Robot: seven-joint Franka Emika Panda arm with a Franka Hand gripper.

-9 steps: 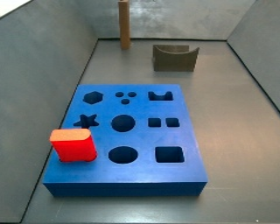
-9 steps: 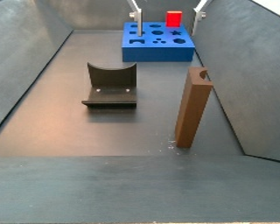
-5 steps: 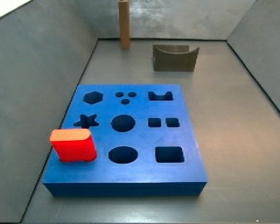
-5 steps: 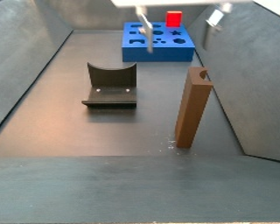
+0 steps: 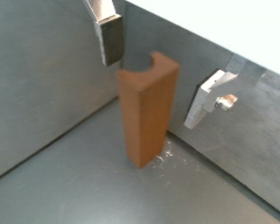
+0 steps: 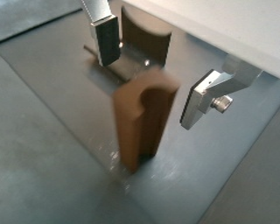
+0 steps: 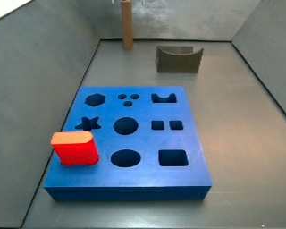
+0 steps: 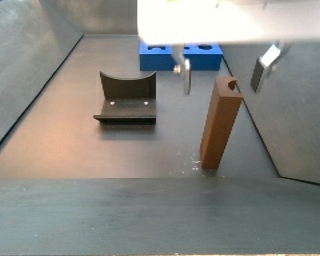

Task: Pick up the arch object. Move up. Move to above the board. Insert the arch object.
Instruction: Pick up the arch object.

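I need to fit the arch object into the board (image 7: 133, 134), so next I should grab the arch object by its top end (image 7: 126, 4) with my gripper.
The arch object (image 8: 219, 125) is a tall brown bar standing upright on the grey floor near a wall. It shows in both wrist views (image 5: 149, 109) (image 6: 143, 122) and at the far end in a side view (image 7: 125, 27). My gripper (image 8: 227, 62) is open and empty, just above the bar's top, with one finger on each side (image 5: 157, 66) (image 6: 154, 70). The fingers do not touch the bar. The blue board (image 7: 133, 134) lies mid-floor with dark cut-outs. Behind the gripper only part of it shows (image 8: 156, 57).
A squat dark olive block with a U-shaped notch (image 8: 127, 97) stands beside the bar (image 7: 178, 59) (image 6: 149, 39). A small red block (image 7: 74, 148) sits on the board's near corner. Grey walls close in the floor on the sides.
My gripper has come from nearer the board to over the bar and now has a finger on each side of its top. The bar and blocks have not moved.
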